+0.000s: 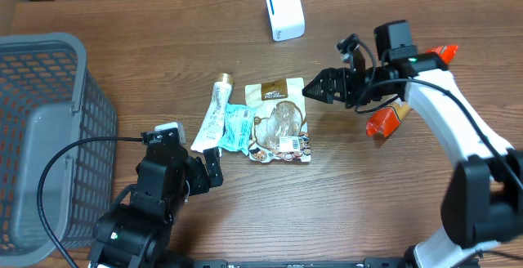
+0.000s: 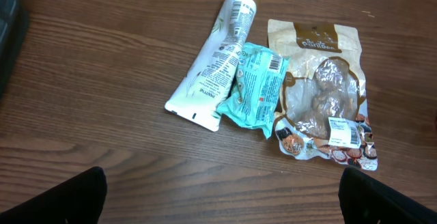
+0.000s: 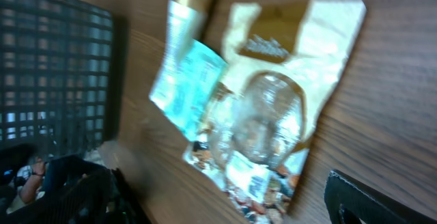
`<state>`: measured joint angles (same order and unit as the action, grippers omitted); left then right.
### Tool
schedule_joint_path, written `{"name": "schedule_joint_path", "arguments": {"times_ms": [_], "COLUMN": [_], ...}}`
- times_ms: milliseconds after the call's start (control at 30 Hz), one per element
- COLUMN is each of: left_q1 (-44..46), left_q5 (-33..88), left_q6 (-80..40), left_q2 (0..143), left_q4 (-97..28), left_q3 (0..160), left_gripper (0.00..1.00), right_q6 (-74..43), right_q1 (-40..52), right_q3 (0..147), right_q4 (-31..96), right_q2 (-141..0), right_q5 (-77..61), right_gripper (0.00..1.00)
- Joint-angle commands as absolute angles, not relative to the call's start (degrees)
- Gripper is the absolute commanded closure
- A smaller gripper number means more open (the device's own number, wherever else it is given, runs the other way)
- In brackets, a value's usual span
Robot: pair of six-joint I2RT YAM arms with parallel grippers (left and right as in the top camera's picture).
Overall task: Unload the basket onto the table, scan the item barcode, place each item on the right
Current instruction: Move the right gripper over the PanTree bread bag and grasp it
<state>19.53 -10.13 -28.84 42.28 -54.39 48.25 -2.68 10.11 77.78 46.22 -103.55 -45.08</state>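
The robot's right gripper should next present the white barcode label (image 1: 289,144) for scanning, so it should grab the snack bag (image 1: 280,121) by its side edge, which leaves the label free.
Three items lie together mid-table: a white tube (image 1: 214,113) (image 2: 215,67), a teal packet (image 1: 237,127) (image 2: 252,84) overlapping it, and a clear-fronted snack bag (image 1: 280,121) (image 2: 324,87) (image 3: 273,101) with a white barcode label (image 2: 339,130) near its lower edge. The white scanner (image 1: 284,12) stands at the back. My right gripper (image 1: 315,90) (image 3: 225,203) is open, just off the bag's upper right corner, holding nothing. My left gripper (image 1: 212,168) (image 2: 225,210) is open over bare wood, short of the tube's flat end.
A grey mesh basket (image 1: 41,137) (image 3: 54,67) fills the left side. One orange packet (image 1: 384,122) lies under my right arm, its far end showing behind it. The right wrist view is blurred.
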Motion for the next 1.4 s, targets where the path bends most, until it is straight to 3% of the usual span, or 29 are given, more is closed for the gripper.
{"name": "schedule_joint_path", "arguments": {"times_ms": [0, 200, 567, 733, 933, 1200, 1367], "left_q1": [19.53, 19.53, 19.53, 19.53, 19.53, 19.53, 19.53], "left_q5": [-10.94, -10.92, -10.94, -10.94, -10.92, -10.92, -10.92], "left_q6": [-29.80, -29.80, -29.80, -29.80, -29.80, -29.80, -29.80], "left_q2": [42.37, 42.37, 42.37, 42.37, 42.37, 42.37, 42.37], "left_q4": [-54.17, -54.19, -54.17, -54.19, -54.19, -54.17, -54.19], "left_q3": [48.03, 48.03, 48.03, 48.03, 48.03, 48.03, 48.03], "left_gripper": [0.00, 0.00, 0.00, 0.00, 0.00, 0.00, 0.00], "right_q6": [-1.04, -1.06, -3.38, -6.55, -9.28, -13.96, -13.93], "right_q1": [10.24, 10.70, 13.89, 15.11, 17.39, 20.71, 20.71], "right_q3": [77.82, 76.16, 76.12, 76.12, 76.12, 76.12, 76.12], "right_q4": [45.74, 43.79, 38.76, 36.07, 32.47, 31.53, 31.55], "right_q2": [-106.30, -110.52, -120.81, -122.91, -124.01, -124.33, -124.33], "right_q5": [-43.68, -43.62, -47.66, -47.59, -47.37, -42.02, -43.11], "right_gripper": [0.00, 0.01, 0.16, 0.28, 0.33, 0.71, 0.81]}}
